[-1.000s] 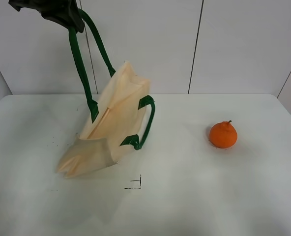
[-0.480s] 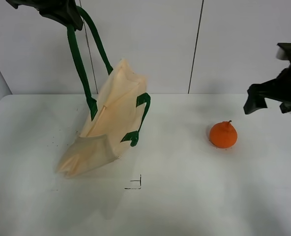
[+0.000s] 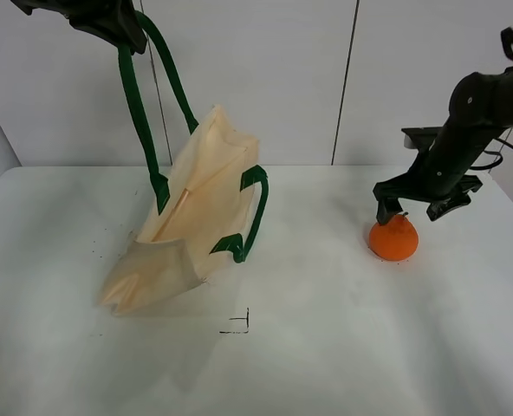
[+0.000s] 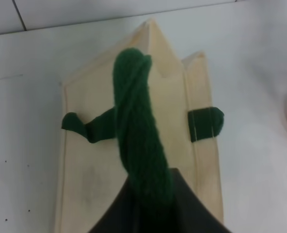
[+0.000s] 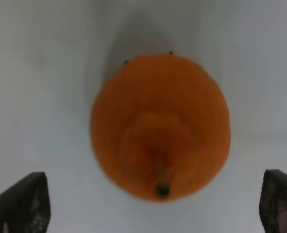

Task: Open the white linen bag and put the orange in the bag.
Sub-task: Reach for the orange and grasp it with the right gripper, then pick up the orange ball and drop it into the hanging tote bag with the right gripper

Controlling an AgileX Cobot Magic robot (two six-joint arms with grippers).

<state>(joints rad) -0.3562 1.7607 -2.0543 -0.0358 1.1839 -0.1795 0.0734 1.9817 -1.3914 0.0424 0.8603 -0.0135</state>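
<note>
The orange needs to go into the white linen bag (image 3: pixel 196 217), so my right gripper should next grab the orange by its stem end (image 3: pixel 400 223).
The beige linen bag (image 3: pixel 196 217) hangs tilted with its bottom resting on the table (image 3: pixel 326 347). My left gripper (image 3: pixel 109 24) is shut on one dark green handle (image 3: pixel 135 104) high at the upper left; the other handle (image 3: pixel 255 217) droops on the bag's right side. The left wrist view shows the bag (image 4: pixel 80 165) from above with the held handle (image 4: pixel 138 141). The orange (image 3: pixel 393 238) sits on the table at the right. My right gripper (image 3: pixel 412 206) is open just above it; the right wrist view shows the orange (image 5: pixel 160 126) between the spread fingertips (image 5: pixel 22 201).
A small black corner mark (image 3: pixel 239 325) is drawn on the table in front of the bag. A white panelled wall (image 3: pixel 343 78) stands behind the table. Small dark specks (image 3: pixel 96 251) lie left of the bag.
My right arm has come in from the right edge and dropped to just above the orange. The bag and my left gripper have barely moved.
</note>
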